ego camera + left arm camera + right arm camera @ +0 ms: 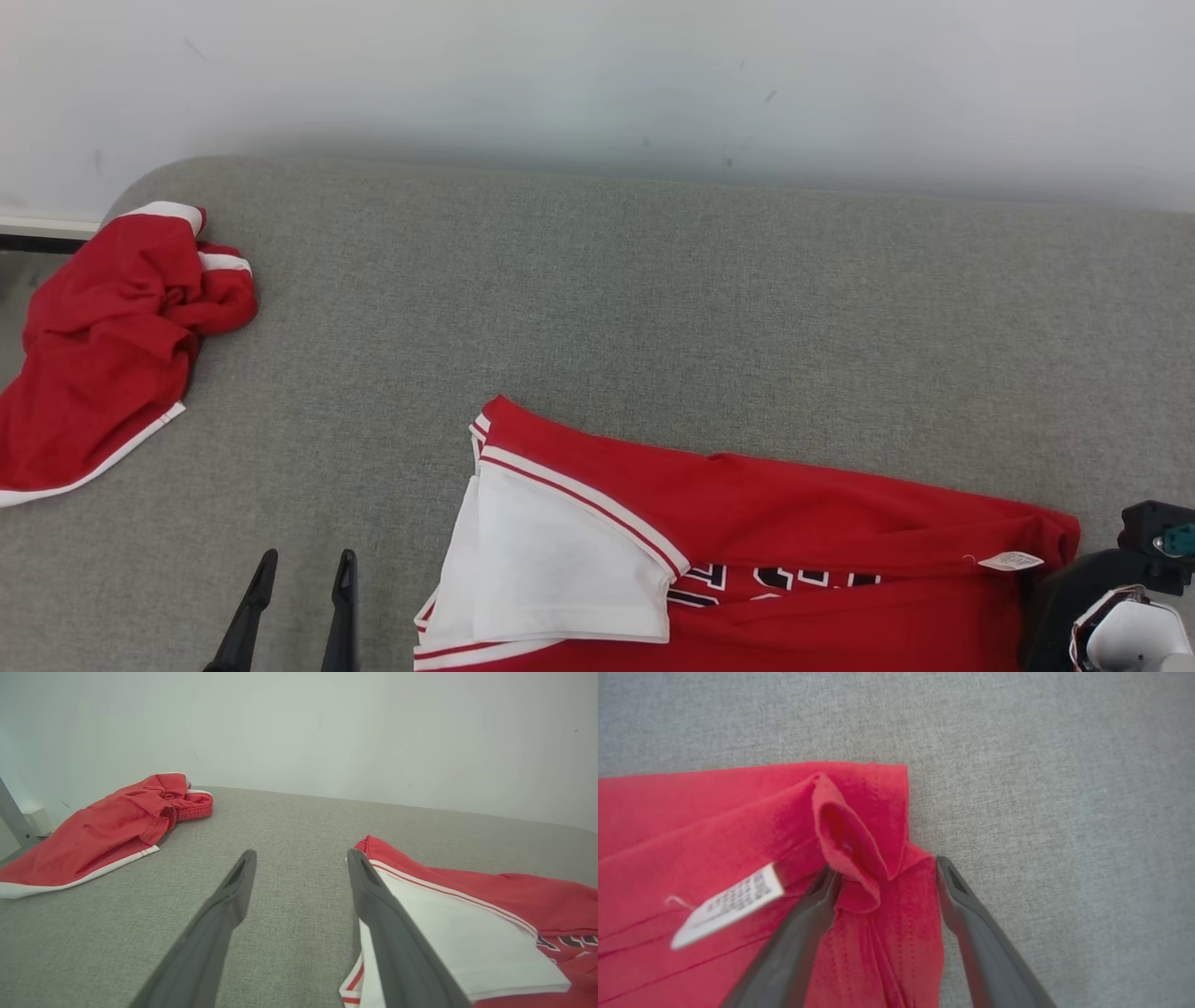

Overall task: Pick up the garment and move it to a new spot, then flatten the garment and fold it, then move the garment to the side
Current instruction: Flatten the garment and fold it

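Observation:
My right gripper next grabs the raised red fold at its corner [1047,539] beside the white label [1010,560], to fold the jersey.
The garment [794,523], a red jersey with a white panel and dark lettering, lies spread along the near edge of the grey surface [653,299]. My left gripper [309,558] stands open just left of the garment's white-trimmed end [514,891], its fingers [224,905] low over bare grey fabric, nothing between them. My right gripper [887,868] is open at the garment's right corner [714,821], its jaws set wide on either side of a raised red fold, beside a white label [728,905]. In the head view my right wrist [1111,607] sits at that corner.
A second red garment with white trim [103,345] lies crumpled at the far left edge of the grey surface, also in the left wrist view [107,830]. A pale wall [597,75] runs behind the surface.

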### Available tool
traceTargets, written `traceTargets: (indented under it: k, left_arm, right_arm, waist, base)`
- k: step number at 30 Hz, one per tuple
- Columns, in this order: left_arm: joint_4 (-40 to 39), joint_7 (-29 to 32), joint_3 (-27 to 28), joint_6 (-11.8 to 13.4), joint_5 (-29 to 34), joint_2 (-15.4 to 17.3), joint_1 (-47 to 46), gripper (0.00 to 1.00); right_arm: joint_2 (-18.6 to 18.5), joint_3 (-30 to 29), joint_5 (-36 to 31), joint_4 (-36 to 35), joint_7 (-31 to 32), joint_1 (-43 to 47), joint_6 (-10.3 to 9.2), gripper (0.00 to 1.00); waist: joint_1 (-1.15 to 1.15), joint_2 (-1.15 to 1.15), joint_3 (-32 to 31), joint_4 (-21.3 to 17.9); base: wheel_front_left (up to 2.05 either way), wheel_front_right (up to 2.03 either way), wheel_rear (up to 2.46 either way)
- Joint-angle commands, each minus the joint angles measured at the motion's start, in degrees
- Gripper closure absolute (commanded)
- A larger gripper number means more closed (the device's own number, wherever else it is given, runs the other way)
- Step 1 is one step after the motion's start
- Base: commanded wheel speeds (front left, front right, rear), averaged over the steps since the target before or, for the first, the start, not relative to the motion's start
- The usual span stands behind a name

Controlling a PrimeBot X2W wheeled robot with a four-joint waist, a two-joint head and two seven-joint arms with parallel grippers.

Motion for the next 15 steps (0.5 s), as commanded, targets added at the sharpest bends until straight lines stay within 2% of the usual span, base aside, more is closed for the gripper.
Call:
traceTargets:
  k: [1,2,3,10,15]
  left_arm:
    - [0.2,-0.2,0.0,0.1,-0.2,-0.1,-0.8,0.00]
    - [0.2,-0.2,-0.1,0.1,-0.2,-0.2,-0.9,0.00]
    - [0.3,-0.2,-0.1,0.1,-0.3,-0.2,-0.9,0.00]
    - [0.6,-0.2,0.0,0.1,-0.3,-0.3,-0.9,0.00]
    - [0.5,-0.2,0.1,0.1,-0.3,-0.5,-0.5,0.00]
  right_arm:
    - [0.4,1.0,1.3,3.7,2.3,1.6,-0.22,0.38]
    - [0.6,2.1,2.7,4.3,2.5,1.6,-0.20,0.74]
    - [0.6,3.3,3.8,4.7,2.5,1.5,-0.18,1.00]
    - [0.8,7.6,6.7,4.2,1.1,1.8,-0.02,1.00]
    - [0.3,3.7,5.0,1.2,-2.5,-0.2,-0.07,1.00]
  waist:
    - [0.01,0.00,0.2,0.0]
    - [0.01,0.00,0.3,0.0]
    - [0.01,0.00,0.3,0.0]
    - [0.01,0.00,0.2,-0.2]
    - [0.01,0.00,0.2,-0.9]
  base:
    - [0.00,0.00,0.00]
    - [0.00,0.00,0.00]
    - [0.00,0.00,0.00]
    - [0.00,0.00,0.00]
    - [0.00,0.00,0.00]
